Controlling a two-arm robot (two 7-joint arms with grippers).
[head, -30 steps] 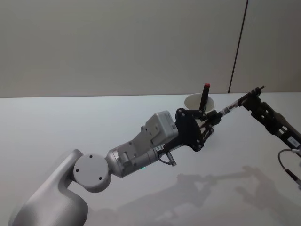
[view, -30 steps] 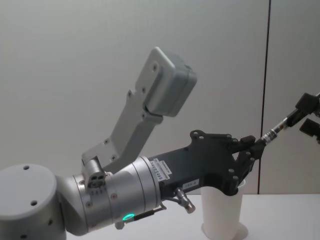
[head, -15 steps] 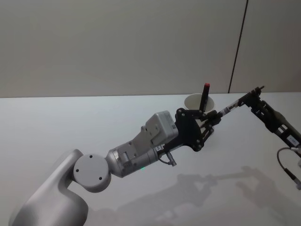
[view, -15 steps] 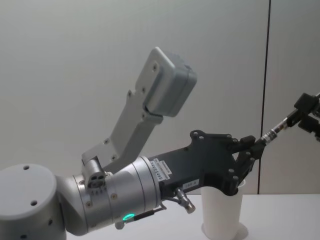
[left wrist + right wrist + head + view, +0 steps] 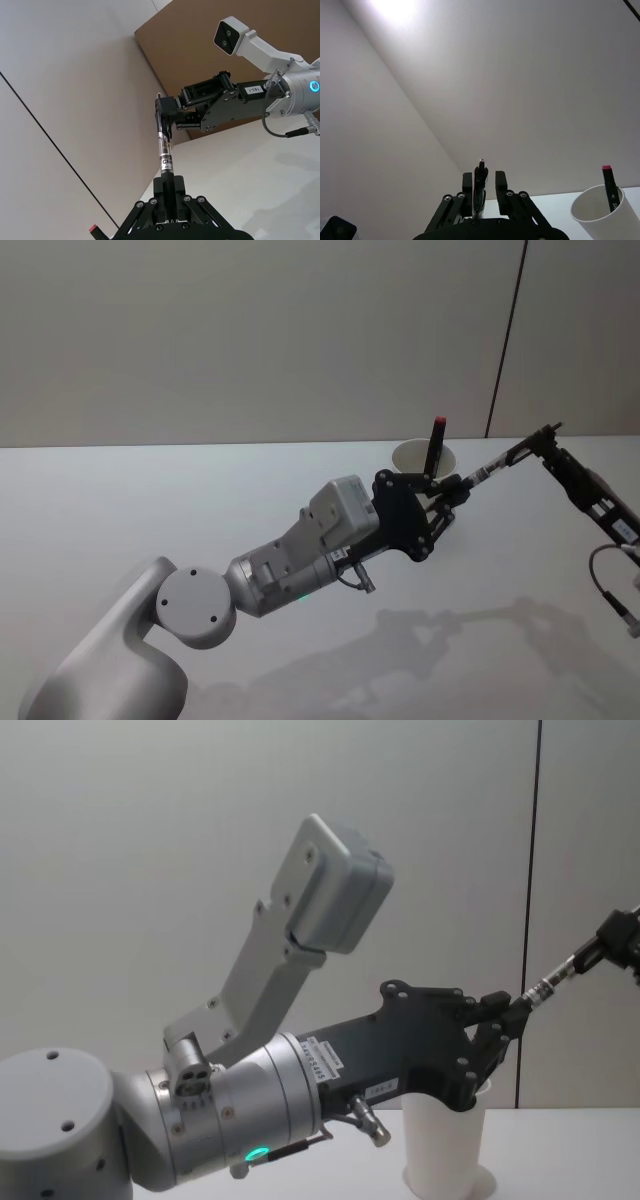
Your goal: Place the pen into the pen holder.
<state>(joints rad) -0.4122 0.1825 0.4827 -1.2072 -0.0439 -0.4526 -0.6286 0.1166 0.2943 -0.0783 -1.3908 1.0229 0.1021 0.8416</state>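
Note:
I should next use my right gripper to grab the pen by its loose end [image 5: 572,966]. Then I can put the pen into the pen holder [image 5: 442,1148].
A slim pen [image 5: 490,468] with a clear barrel hangs slanted in the air, just right of the pen holder [image 5: 425,455], a white paper cup on the table. My left gripper [image 5: 452,485] is shut on the pen's lower end, close above the cup's rim [image 5: 445,1145]. My right gripper [image 5: 540,440] is at the pen's upper tip. In the right wrist view its fingers [image 5: 501,181] stand a little apart on either side of the pen [image 5: 480,185], so it is open. The left wrist view looks along the pen [image 5: 164,150] to the right gripper [image 5: 165,107].
A black marker with a red cap [image 5: 438,445] stands upright in the cup. The white table [image 5: 150,510] stretches wide to the left and front. A pale wall with a dark vertical seam [image 5: 505,340] rises behind. My left forearm [image 5: 300,560] reaches across the middle.
My right gripper's fingers have closed in towards the pen. The pen and the left gripper have stayed where they were.

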